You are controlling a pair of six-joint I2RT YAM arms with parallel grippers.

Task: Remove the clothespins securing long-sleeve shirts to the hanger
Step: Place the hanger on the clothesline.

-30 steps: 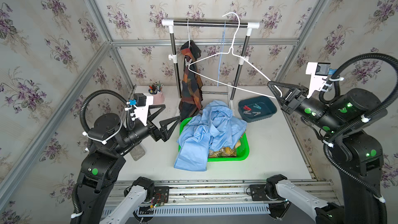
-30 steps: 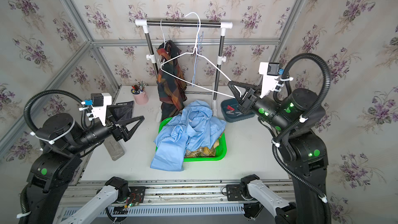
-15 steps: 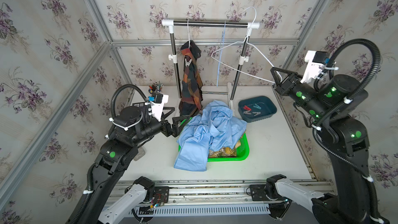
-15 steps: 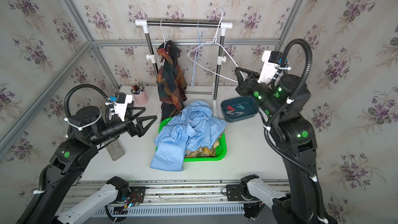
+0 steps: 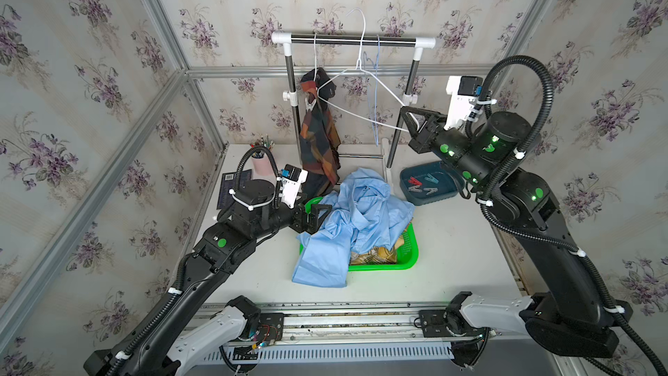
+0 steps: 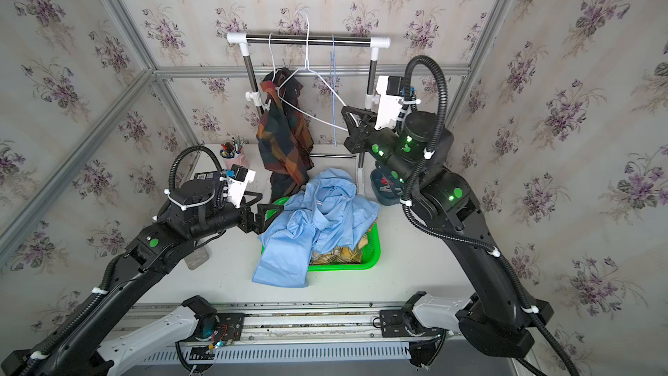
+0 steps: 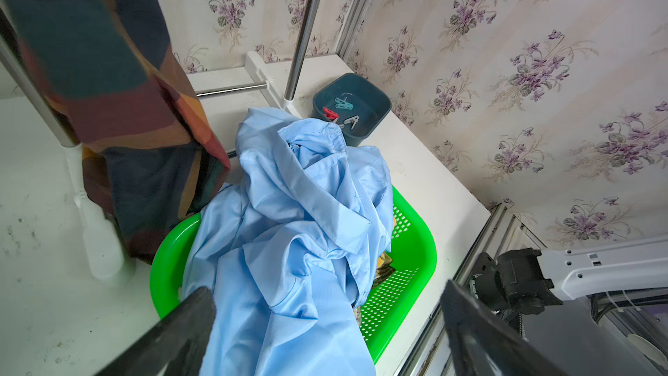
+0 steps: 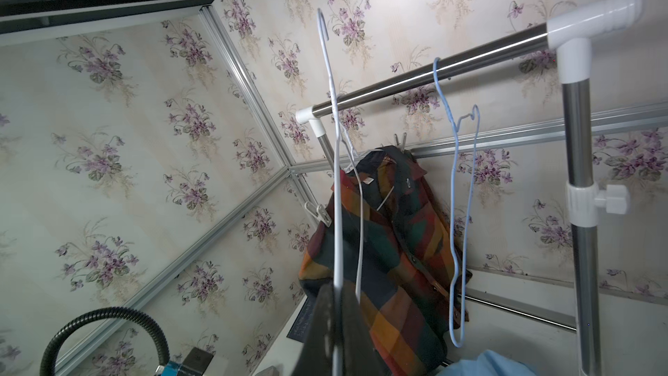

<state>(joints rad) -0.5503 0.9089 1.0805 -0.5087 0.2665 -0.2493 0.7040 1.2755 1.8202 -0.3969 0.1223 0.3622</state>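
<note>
My right gripper should keep holding the bare white hanger and lower it about 8 cm until its hook rests over the rack bar point(image 5: 354, 40) before letting go, because the hook's bend point(image 5: 356, 10) is still well above the rack bar.
My right gripper point(image 5: 405, 116) point(image 8: 337, 314) is shut on a corner of a bare white hanger point(image 5: 361, 112). Its hook rises above the rack rail point(image 5: 354, 40). The dark plaid shirt point(image 5: 318, 139) point(image 8: 390, 247) hangs from another white hanger at the rail's left end, with translucent clothespins point(image 8: 318, 211) point(image 5: 310, 104) on its shoulders. A light blue shirt point(image 5: 358, 218) lies heaped over the green basket point(image 5: 408, 255), covering a yellow plaid shirt point(image 5: 376, 254). My left gripper point(image 5: 318, 211) point(image 7: 325, 305) is open at the basket's left rim, over the blue cloth.
A dark teal bin point(image 5: 444, 193) beside the rack foot holds red, teal and grey clothespins point(image 7: 339, 110). An empty blue hanger point(image 5: 376, 103) hangs on the rail. A pink pen cup point(image 5: 262, 166) and a dark booklet point(image 5: 235, 186) sit at the back left.
My right gripper swung the white hanger out to the right, then back left to the middle of the rail. My left arm moved right, from the table's left side to the basket.
</note>
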